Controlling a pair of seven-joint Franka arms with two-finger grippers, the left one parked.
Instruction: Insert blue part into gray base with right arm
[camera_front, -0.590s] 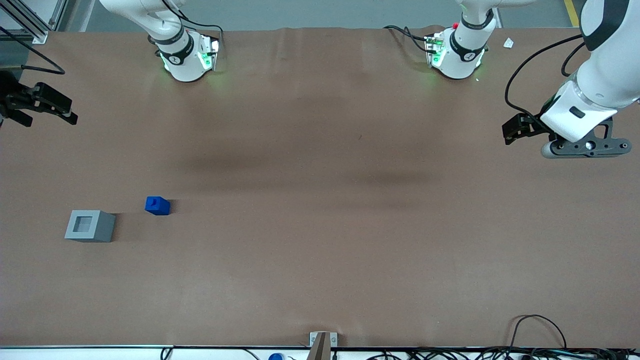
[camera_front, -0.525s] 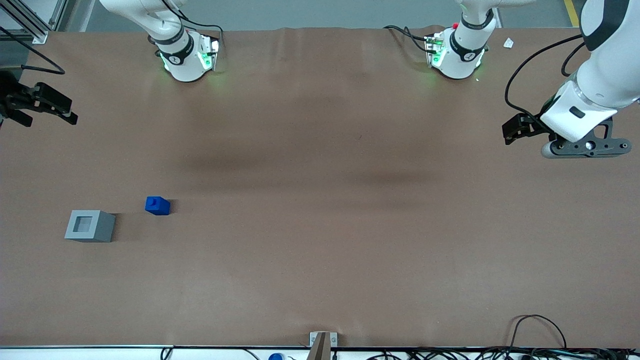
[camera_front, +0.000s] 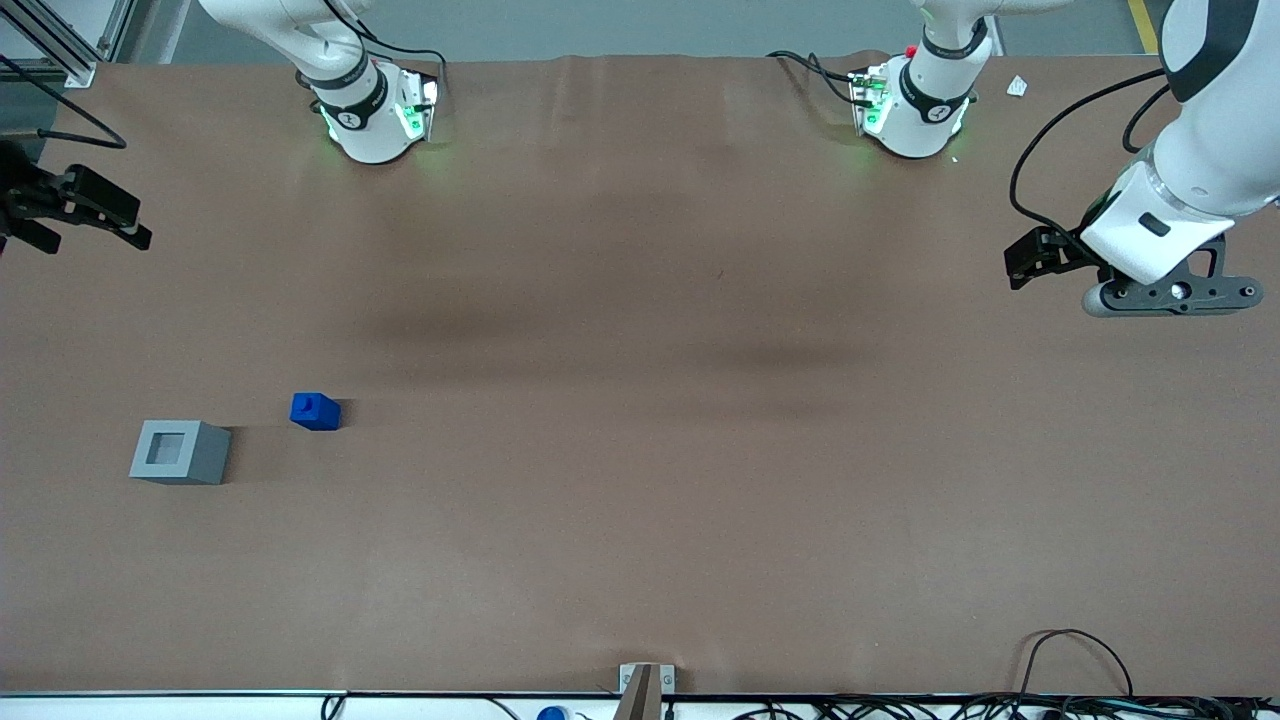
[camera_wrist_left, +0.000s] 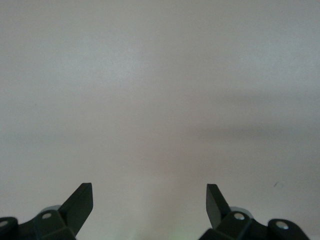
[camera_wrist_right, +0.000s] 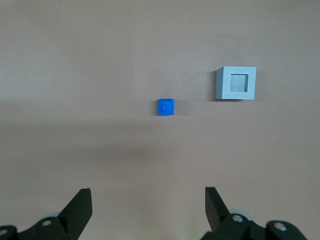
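The blue part needs to go into the gray base's socket (camera_front: 166, 448). I should grab it next by its square body (camera_front: 314, 415) with my right gripper.
The blue part (camera_front: 315, 411) sits on the brown table, stub up, also in the right wrist view (camera_wrist_right: 166, 106). The gray base (camera_front: 178, 452) stands beside it, a little nearer the front camera and farther toward the working arm's end, socket up and empty; it also shows in the right wrist view (camera_wrist_right: 236, 83). My right gripper (camera_front: 90, 222) hangs high above the table at the working arm's end, farther from the front camera than both parts. Its fingers are wide open and empty (camera_wrist_right: 148, 197).
The brown table (camera_front: 640, 450) spreads wide around the two parts. Both arm bases (camera_front: 375, 110) stand at the table edge farthest from the front camera. Cables (camera_front: 1080, 690) and a small bracket (camera_front: 645, 685) lie along the edge nearest the camera.
My right gripper has shifted very slightly toward the working arm's end of the table. The blue part and gray base have not moved.
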